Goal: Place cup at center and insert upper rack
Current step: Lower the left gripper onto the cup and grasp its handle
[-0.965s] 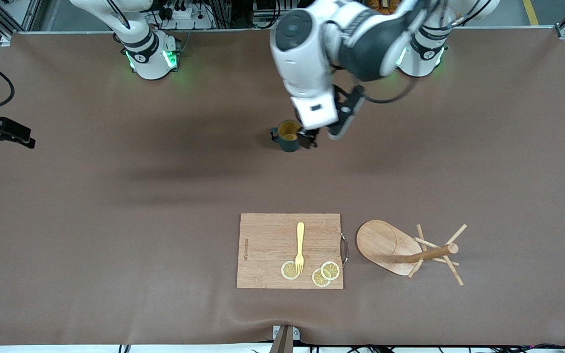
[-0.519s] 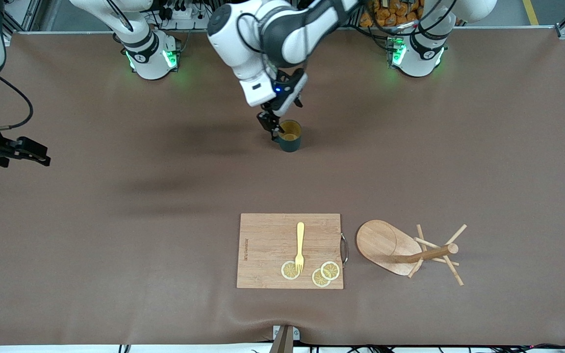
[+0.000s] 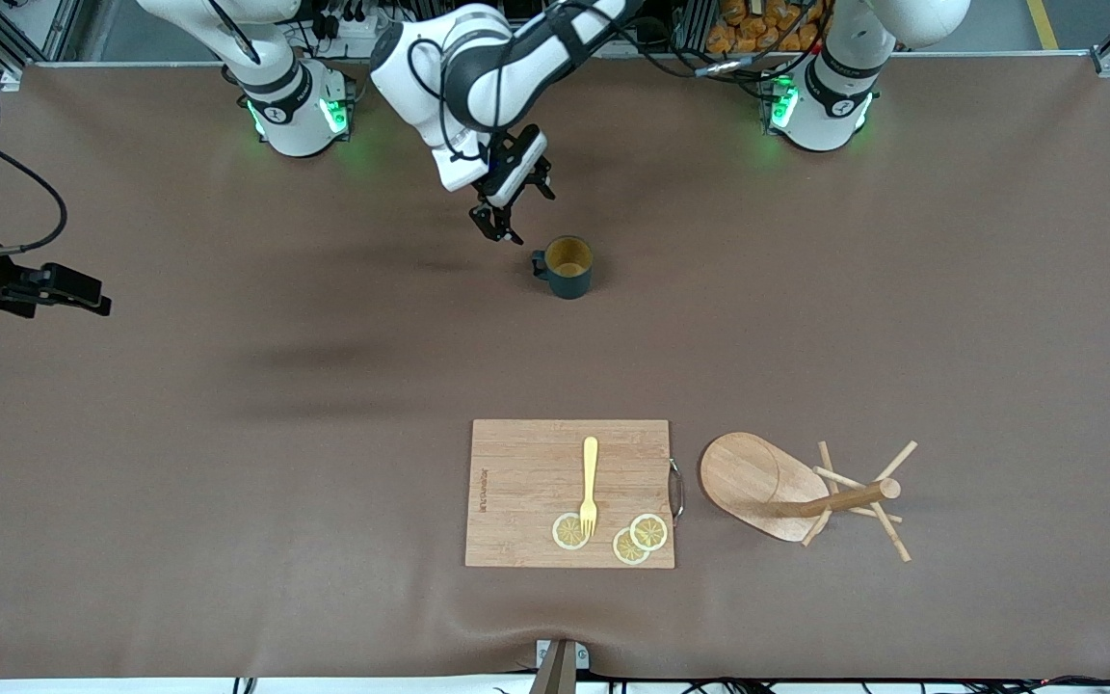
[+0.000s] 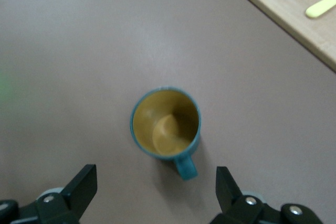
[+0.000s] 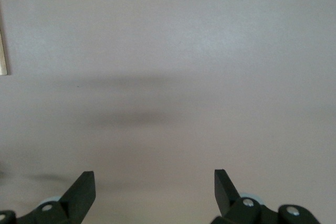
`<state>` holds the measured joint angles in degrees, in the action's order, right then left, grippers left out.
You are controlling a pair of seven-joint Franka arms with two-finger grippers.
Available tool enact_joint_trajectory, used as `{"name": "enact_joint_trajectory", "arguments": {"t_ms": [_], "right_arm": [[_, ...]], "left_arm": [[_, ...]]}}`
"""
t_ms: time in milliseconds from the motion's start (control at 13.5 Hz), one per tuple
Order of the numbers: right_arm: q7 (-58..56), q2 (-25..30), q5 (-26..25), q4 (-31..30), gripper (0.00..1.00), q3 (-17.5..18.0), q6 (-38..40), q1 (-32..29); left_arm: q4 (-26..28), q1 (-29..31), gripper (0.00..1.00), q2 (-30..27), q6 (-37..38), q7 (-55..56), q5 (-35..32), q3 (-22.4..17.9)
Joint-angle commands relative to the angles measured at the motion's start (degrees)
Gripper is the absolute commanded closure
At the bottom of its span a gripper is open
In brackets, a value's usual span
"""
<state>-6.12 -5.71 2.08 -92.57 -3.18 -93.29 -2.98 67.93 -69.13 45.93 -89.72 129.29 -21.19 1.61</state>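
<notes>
The robot's left hand should next grip the cup by its handle. Then the cup can go on the upper rack of the mug tree.
The dark teal cup with a tan interior stands upright on the brown table, its handle toward the right arm's end. My left gripper is open and empty, over the table just beside the cup on its handle side, not touching it. In the left wrist view the cup sits just ahead of the open left gripper. The wooden mug tree stands upright on its base near the front camera, pegs sticking out from its upper part. My right gripper is open and empty at the right arm's end, over bare table.
A rectangular wooden cutting board lies beside the mug tree, nearer the front camera than the cup. It carries a yellow fork and three lemon slices. Its corner shows in the left wrist view.
My left gripper has swept from the cup's side facing the left arm's end, over it, to its handle side and drawn away. The cup has stayed put. My right gripper shifted slightly inward.
</notes>
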Motion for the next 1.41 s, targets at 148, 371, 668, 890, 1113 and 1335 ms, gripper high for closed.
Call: {"name": "enact_joint_trajectory", "arguments": {"t_ms": [148, 371, 668, 890, 1113, 1335], "right_arm": [[0.1, -1.0, 0.5, 4.1, 0.00, 0.4, 1.2, -0.7], [0.1, -1.5, 0.7, 4.7, 0.00, 0.5, 1.2, -0.5], [2.0, -1.5, 0.3, 5.0, 0.00, 0.5, 1.2, 1.0], [2.0, -1.5, 0.3, 5.4, 0.00, 0.6, 1.3, 1.0], [2.1, -1.4, -0.2, 5.4, 0.00, 0.6, 1.3, 1.0], [2.6, -1.3, -0.4, 5.4, 0.00, 0.6, 1.8, 1.0]], "left_arm": [[-8.3, -1.7, 0.00, 8.6, 1.7, 1.7, -2.4, -0.7], [-8.8, -2.0, 0.00, 11.1, 1.1, 1.8, -2.9, -2.3], [-9.7, -2.0, 0.00, 13.4, 0.9, 2.5, -3.5, -3.0], [-9.6, -1.9, 0.00, 14.2, -0.6, 5.0, -3.5, -4.1], [-9.5, -1.9, 0.38, 14.2, -0.7, 4.9, -3.2, -3.9], [-9.4, -1.9, 0.65, 14.3, -0.7, 4.9, -3.2, -3.5]]}}
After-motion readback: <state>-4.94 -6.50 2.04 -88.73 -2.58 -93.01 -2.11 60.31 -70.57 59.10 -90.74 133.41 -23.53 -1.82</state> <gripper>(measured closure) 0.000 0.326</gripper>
